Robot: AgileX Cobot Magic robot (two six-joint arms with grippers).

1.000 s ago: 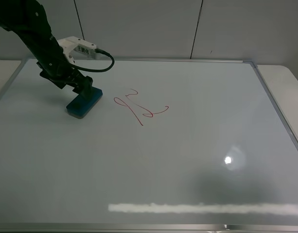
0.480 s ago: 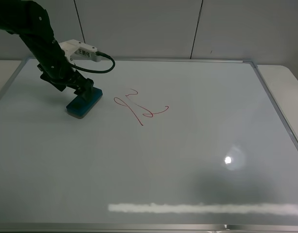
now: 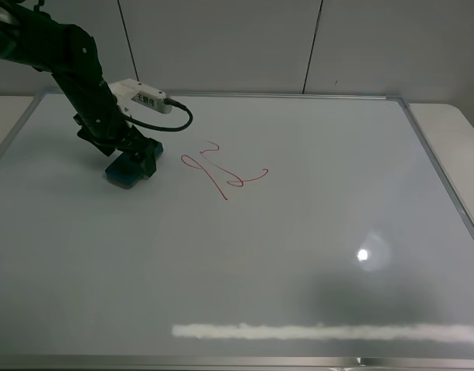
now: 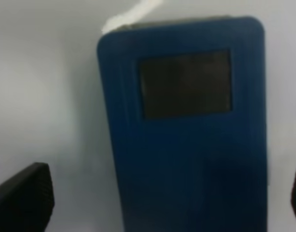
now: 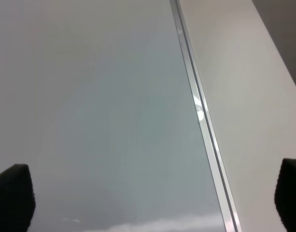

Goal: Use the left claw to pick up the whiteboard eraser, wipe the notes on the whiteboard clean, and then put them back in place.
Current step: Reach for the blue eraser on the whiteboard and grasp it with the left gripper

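My left gripper is going to pick up the teal whiteboard eraser [image 3: 124, 175] next by its long side edges, to wipe the notes.
The teal whiteboard eraser [image 3: 124, 175] lies flat on the whiteboard [image 3: 298, 255], left of the red notes [image 3: 223, 171]. My left claw [image 3: 141, 151] is lowered over the eraser's far end and hides most of it. In the left wrist view the eraser [image 4: 186, 121] fills the middle. The left gripper [image 4: 160, 198] is open, its fingertips [image 4: 23, 199] standing wide on either side of the eraser with white board showing between. My right gripper [image 5: 148, 198] is open and empty above the board's right edge; it is out of the high view.
The board's silver frame [image 5: 201, 111] runs along its right side, with pale table [image 5: 254, 96] beyond it. A white labelled box [image 3: 141, 96] and a black cable [image 3: 179, 120] hang off the left arm. Lamp glare [image 3: 363, 254] marks the board.
The left arm has shifted right and down over the eraser, now covering more of it. The eraser and the notes have not moved.
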